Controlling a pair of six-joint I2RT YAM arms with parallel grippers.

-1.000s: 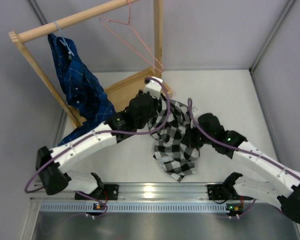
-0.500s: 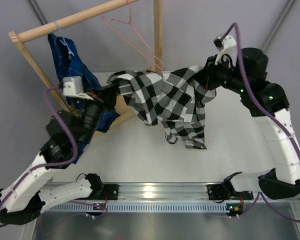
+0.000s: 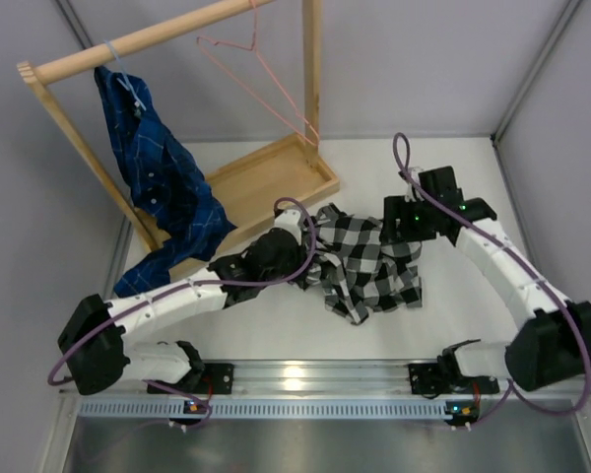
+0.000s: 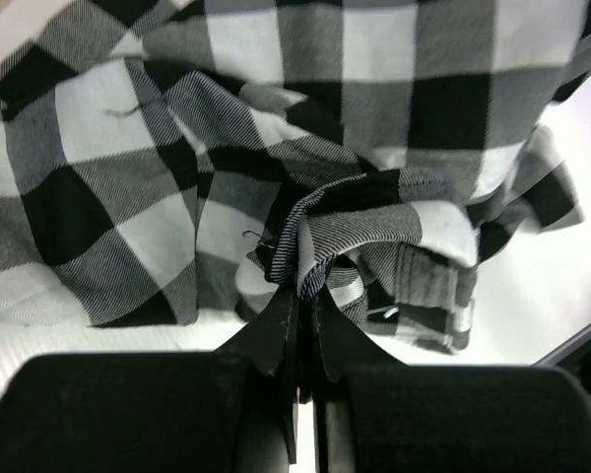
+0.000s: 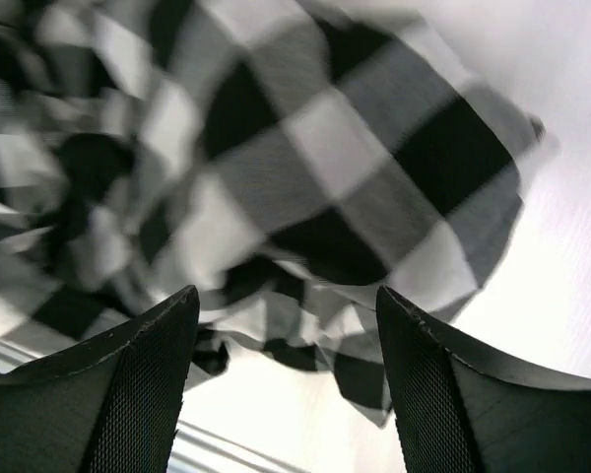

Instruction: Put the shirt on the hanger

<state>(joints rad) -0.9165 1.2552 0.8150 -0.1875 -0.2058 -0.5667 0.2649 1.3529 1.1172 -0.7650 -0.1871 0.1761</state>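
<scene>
The checked shirt needs to be opened for the hanger, so my right gripper needs to grab a loose fold of it next, apart from my left gripper's fold.
The black-and-white checked shirt (image 3: pixel 372 264) lies crumpled on the table, mid-right. My left gripper (image 3: pixel 301 260) sits at its left edge; in the left wrist view the gripper (image 4: pixel 300 288) is shut on a bunched fold of the shirt (image 4: pixel 276 118). My right gripper (image 3: pixel 400 231) hovers over the shirt's far right part. In the right wrist view it (image 5: pixel 288 298) stands open with nothing between its fingers, the shirt (image 5: pixel 305 168) blurred below. The pink hanger (image 3: pixel 261 64) hangs bare from the wooden rod (image 3: pixel 138 41) at the back.
A dark blue plaid shirt (image 3: pixel 160 172) hangs on a pale blue hanger (image 3: pixel 124 75) at the rod's left end. The rack's wooden base tray (image 3: pixel 261 182) and upright post (image 3: pixel 311 69) stand behind the shirt. Walls close in on the left and right.
Half a second ago both grippers held the shirt raised and spread near the rack. Now it is down on the table, the right gripper has opened and let go, and the left still grips it.
</scene>
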